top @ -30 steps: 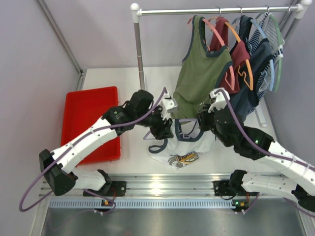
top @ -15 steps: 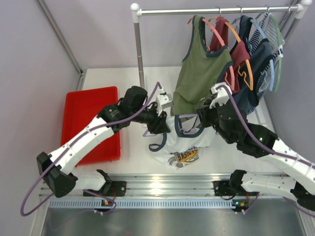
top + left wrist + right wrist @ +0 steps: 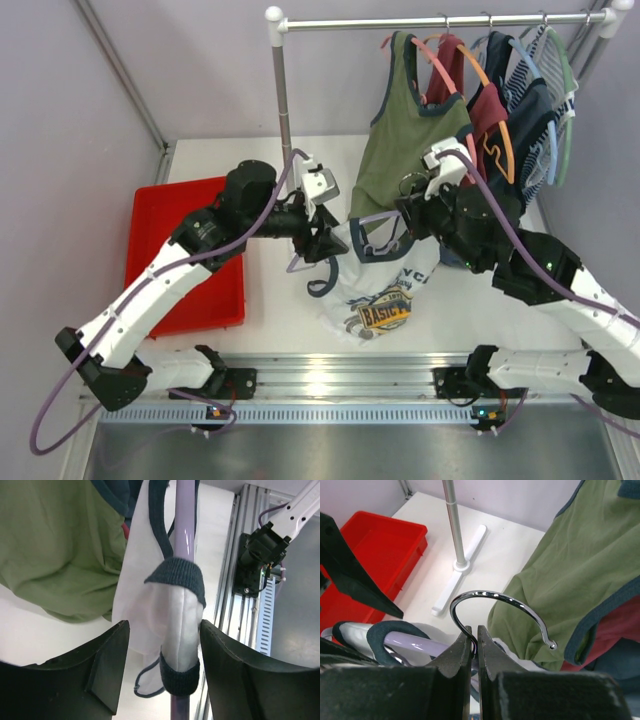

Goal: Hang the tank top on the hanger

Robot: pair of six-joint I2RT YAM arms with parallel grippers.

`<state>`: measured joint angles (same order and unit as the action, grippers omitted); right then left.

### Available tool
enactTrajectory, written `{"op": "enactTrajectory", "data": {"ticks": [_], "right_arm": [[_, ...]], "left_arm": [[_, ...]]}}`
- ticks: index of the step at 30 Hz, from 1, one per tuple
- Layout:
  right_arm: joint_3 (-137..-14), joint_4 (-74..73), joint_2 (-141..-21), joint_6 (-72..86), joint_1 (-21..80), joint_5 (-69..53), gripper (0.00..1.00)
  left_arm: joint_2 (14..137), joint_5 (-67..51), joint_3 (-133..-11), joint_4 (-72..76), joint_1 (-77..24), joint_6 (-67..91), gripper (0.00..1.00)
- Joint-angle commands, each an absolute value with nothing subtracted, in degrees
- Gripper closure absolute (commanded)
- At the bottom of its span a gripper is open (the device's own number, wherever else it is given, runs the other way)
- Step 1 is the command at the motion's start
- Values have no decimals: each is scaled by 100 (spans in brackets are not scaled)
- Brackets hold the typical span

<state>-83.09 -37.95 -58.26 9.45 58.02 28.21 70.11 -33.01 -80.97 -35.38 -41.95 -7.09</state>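
My left gripper will next grab the lavender hanger's arm through the tank top's draped strap. The hanger's chrome hook (image 3: 490,596) then stays free to hang on the bar.
The white tank top (image 3: 385,295) with navy trim hangs from the lavender hanger (image 3: 184,525), its printed graphic facing up over the table. In the left wrist view a navy-trimmed strap (image 3: 176,575) is draped over the hanger arm. My left gripper (image 3: 325,240) is open, with one finger on each side of that arm and strap (image 3: 164,626). My right gripper (image 3: 405,213) is shut on the base of the hanger's chrome hook (image 3: 490,596), fingertips pinched together (image 3: 474,630). Only my right gripper holds the hanger and garment raised in front of the rack.
A red tray (image 3: 180,250) lies at the left. The clothes rail (image 3: 430,20) on its pole (image 3: 283,100) carries an olive-green top (image 3: 405,150), a maroon top (image 3: 490,110) and darker garments on coloured hangers, just behind my grippers.
Both grippers have risen and moved toward the rack. The tank top has lifted off the table and unfolded, so more of its graphic now shows, though part is still hidden in folds.
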Motion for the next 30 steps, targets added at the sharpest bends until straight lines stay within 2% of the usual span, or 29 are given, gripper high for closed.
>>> {"op": "enactTrajectory", "data": {"ticks": [1,8,15,21,24,27,28,29,30], "right_arm": [[-8745,-3788,-5862,642,5854,2716,100],[-9026,-3920,-5889,510,5854,2689,100],[-9369,-4078,-5959,466,5854,2593,100],[-9422,-4052,-5985,475,5862,2479,100],[-9475,-4069,-5985,483,5854,2452,100],[-9466,-4096,-5994,483,5862,2443,100],[-9440,-4087,-6003,483,5862,2452,100],[-9431,-4078,-5986,510,5854,2452,100],[-9413,-4061,-5985,510,5862,2452,100]], "left_arm": [[6847,-3375,-8437,-3033,-4166,-905,37],[6987,-3542,-8788,-3312,-4157,-1011,39],[7145,-3937,-9009,-3533,-4157,-1099,31],[7268,-4052,-9070,-3525,-4166,-1107,31],[7277,-4113,-9035,-3472,-4166,-1081,33],[7312,-4271,-9009,-3454,-4157,-1011,41],[7321,-4315,-8983,-3445,-4166,-967,44],[7321,-4333,-8939,-3463,-4157,-958,53],[7313,-4333,-8912,-3463,-4166,-941,55]]}}
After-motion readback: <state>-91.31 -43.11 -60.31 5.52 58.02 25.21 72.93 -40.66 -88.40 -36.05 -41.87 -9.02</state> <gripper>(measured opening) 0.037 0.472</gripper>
